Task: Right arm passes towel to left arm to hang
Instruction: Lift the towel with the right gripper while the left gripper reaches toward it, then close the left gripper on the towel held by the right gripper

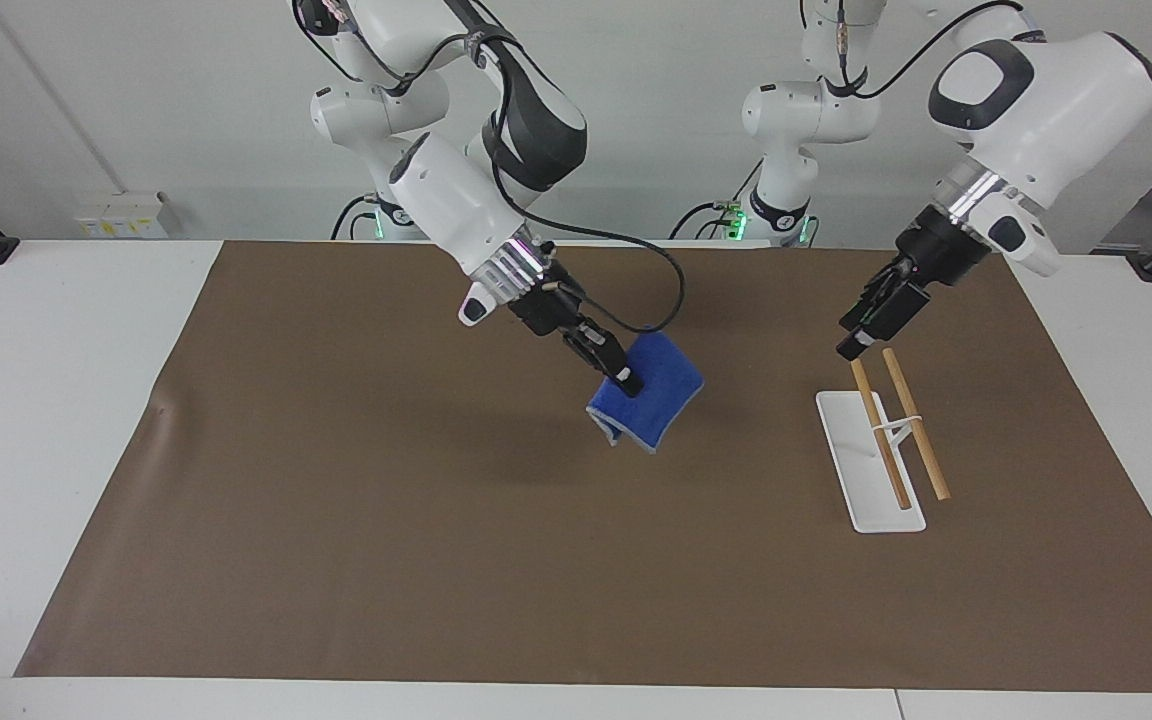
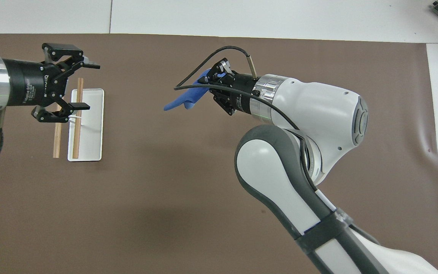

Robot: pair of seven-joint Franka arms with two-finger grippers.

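My right gripper's fingers crowd the bunched end of the towel. My left gripper will next pinch its free hanging corner (image 2: 172,105) to hang the towel.
My right gripper (image 1: 626,381) is shut on the blue towel (image 1: 652,405) and holds it in the air over the middle of the brown mat. The towel hangs folded from the fingers and is clear of the mat; it also shows in the overhead view (image 2: 181,102), at my right gripper (image 2: 205,81). My left gripper (image 1: 858,338) is open and empty, in the air over the rack and pointing toward the towel. In the overhead view my left gripper (image 2: 91,86) has its fingers spread wide. A gap of bare mat separates the two grippers.
A rack with a white base (image 1: 861,480) and two wooden rods (image 1: 917,428) stands on the brown mat (image 1: 336,500) toward the left arm's end; the overhead view shows the base (image 2: 91,129) and the rods (image 2: 56,125). White table surrounds the mat.
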